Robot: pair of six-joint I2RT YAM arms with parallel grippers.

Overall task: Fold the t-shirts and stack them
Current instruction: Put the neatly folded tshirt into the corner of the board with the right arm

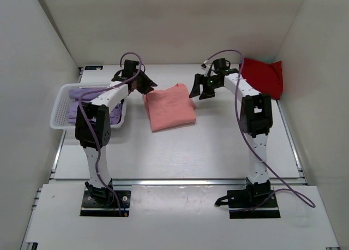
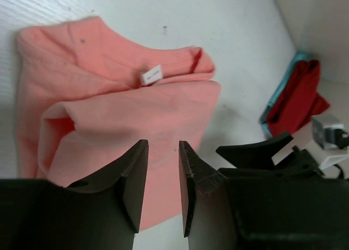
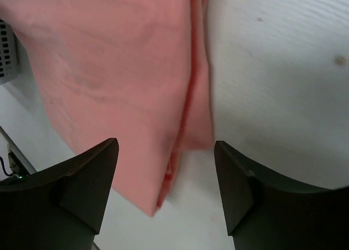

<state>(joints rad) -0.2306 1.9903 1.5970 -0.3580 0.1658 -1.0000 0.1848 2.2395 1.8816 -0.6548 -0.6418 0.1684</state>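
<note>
The robot's right gripper will next pinch the salmon-pink t-shirt's folded edge point(image 1: 191, 102) point(image 3: 181, 138) nearest the red t-shirt, with the layers together, so that the shirt gets stacked folded.
A folded salmon-pink t-shirt point(image 1: 169, 108) lies flat on the table's middle. My left gripper point(image 1: 147, 86) hovers over its far left corner. In the left wrist view the shirt point(image 2: 125, 108) shows its collar and white label, and the left gripper point(image 2: 162, 152) has its jaws a narrow gap apart with nothing between them. My right gripper point(image 1: 199, 89) hovers at the shirt's far right corner. In the right wrist view it point(image 3: 166, 152) is partly open and empty above the shirt's folded edge point(image 3: 120, 70). A red t-shirt point(image 1: 263, 76) lies at the back right. Lavender t-shirts point(image 1: 73, 111) fill the basket.
The white lattice basket point(image 1: 59, 105) stands at the left, beside the left arm. A teal cloth edge point(image 2: 281, 86) shows under the red shirt point(image 2: 299, 91). White walls enclose the table on three sides.
</note>
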